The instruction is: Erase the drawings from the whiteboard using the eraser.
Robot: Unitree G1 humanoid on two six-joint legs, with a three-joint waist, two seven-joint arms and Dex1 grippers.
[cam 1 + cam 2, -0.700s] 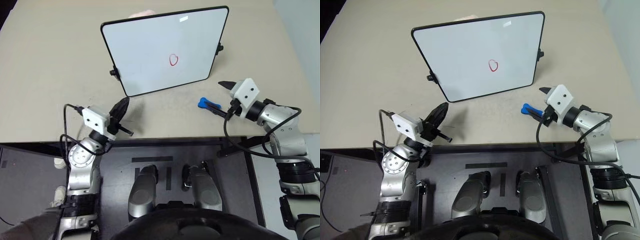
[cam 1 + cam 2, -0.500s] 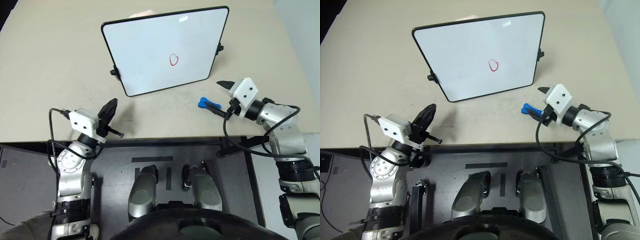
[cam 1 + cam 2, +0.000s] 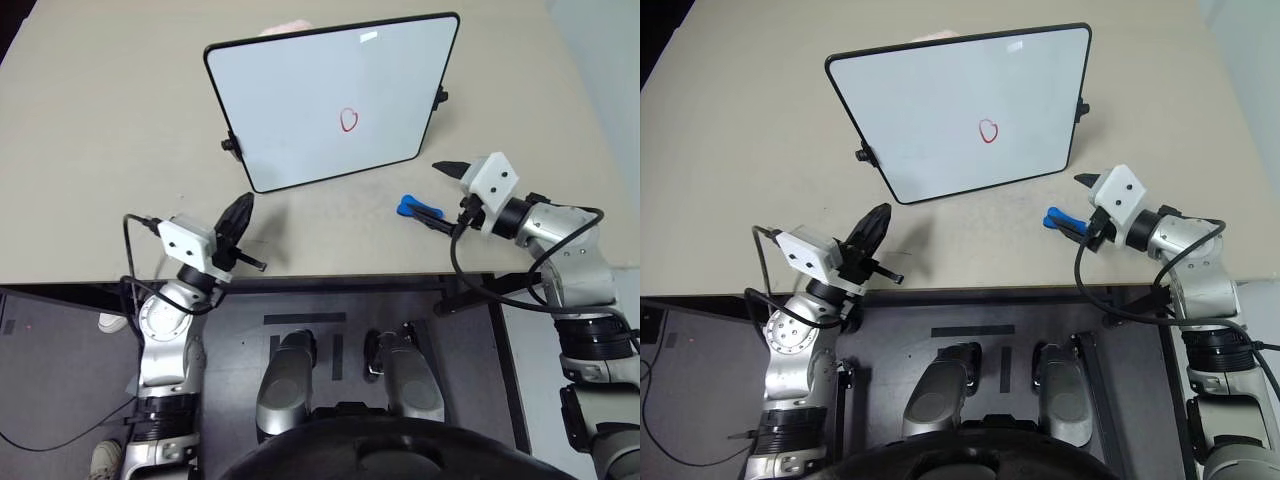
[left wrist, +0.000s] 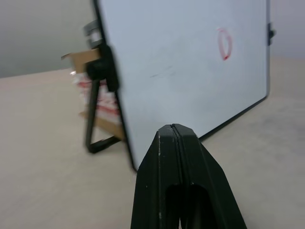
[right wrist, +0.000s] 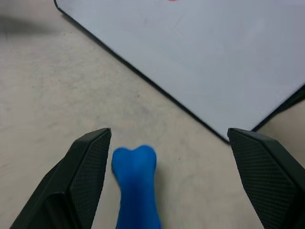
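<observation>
The fingers of my right gripper are still above the blue eraser [image 3: 408,207] [image 5: 136,186] and would miss it if they closed now, so they need to first go lower.
The whiteboard [image 3: 300,100] stands tilted on the tan table, with the drawings, one small red loop [image 3: 348,120], right of its middle. The blue eraser [image 3: 408,207] lies on the table in front of the board's lower right corner. My right gripper [image 3: 440,195] is open and reaches in from the right, and in the right wrist view the eraser [image 5: 136,186] lies between its two fingers, nearer one of them. My left gripper [image 3: 243,205] is shut and empty, pointing at the board's lower left corner [image 4: 136,162].
A black folding stand [image 4: 93,124] props the board from behind, with a cardboard piece [image 4: 102,107] beside it. Black knobs [image 3: 229,145] stick out from the board's sides. The table's front edge [image 3: 330,278] runs just under both arms.
My left gripper swung out to the left and has come back toward the board's lower left corner. The right gripper and the eraser have stayed put.
</observation>
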